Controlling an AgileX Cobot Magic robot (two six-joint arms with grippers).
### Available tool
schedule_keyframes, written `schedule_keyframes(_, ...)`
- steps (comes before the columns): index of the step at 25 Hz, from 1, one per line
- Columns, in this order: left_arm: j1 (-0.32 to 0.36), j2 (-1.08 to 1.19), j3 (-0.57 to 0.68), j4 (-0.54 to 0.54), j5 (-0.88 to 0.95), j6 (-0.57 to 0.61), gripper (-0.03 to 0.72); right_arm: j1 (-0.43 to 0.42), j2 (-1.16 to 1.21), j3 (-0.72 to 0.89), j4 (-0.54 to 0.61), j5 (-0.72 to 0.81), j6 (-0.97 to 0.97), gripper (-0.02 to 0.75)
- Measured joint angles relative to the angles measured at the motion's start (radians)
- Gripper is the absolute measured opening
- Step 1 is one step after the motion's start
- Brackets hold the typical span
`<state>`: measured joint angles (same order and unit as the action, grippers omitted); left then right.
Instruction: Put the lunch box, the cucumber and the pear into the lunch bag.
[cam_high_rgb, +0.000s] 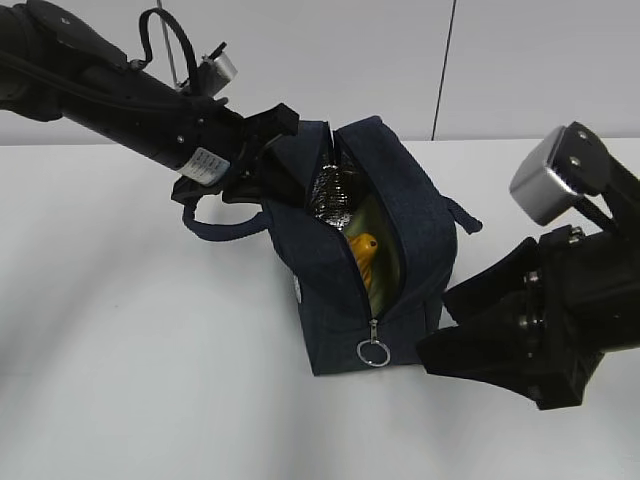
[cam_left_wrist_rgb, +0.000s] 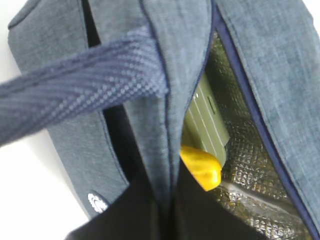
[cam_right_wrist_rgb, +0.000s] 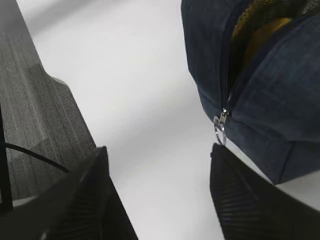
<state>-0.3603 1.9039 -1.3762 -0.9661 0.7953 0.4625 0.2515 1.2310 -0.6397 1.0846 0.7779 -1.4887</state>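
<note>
The zipper's slider (cam_high_rgb: 374, 328) sits tight against the navy cloth, so my right gripper will next grab the zipper by its ring pull (cam_high_rgb: 374, 353), which sticks out.
The navy lunch bag (cam_high_rgb: 310, 270) stands mid-table with its zipper open and its silver lining showing. Inside lie the yellow pear (cam_high_rgb: 365, 255) and the sage-green lid of the lunch box (cam_high_rgb: 388, 262). The left wrist view shows the lunch box (cam_left_wrist_rgb: 207, 120) under the pear (cam_left_wrist_rgb: 202, 167). The cucumber is hidden. My left gripper (cam_high_rgb: 275, 170) is shut on the bag's left rim, pinching the fabric of the lunch bag (cam_left_wrist_rgb: 170, 125) between its jaws. My right gripper (cam_high_rgb: 440, 325) stands open just right of the bag's near end, its right finger close below the zipper ring pull (cam_right_wrist_rgb: 220, 131).
One loop handle (cam_high_rgb: 215, 228) hangs off the bag's left side, another (cam_high_rgb: 462, 215) off its right. White table (cam_high_rgb: 150, 380) surrounds the bag. A grey textured surface (cam_right_wrist_rgb: 40, 110) with a dark cable lies at the left of the right wrist view.
</note>
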Motion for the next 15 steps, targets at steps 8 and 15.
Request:
schedule_keyframes(8, 0.0, 0.0, 0.0, 0.0, 0.01, 0.003, -0.001, 0.0, 0.093, 0.004, 0.105, -0.001, -0.088, 0.47)
schedule_keyframes(15, 0.0, 0.0, 0.0, 0.0, 0.017, 0.004, -0.001, 0.0, 0.303, 0.004, 0.211, -0.013, -0.301, 0.47)
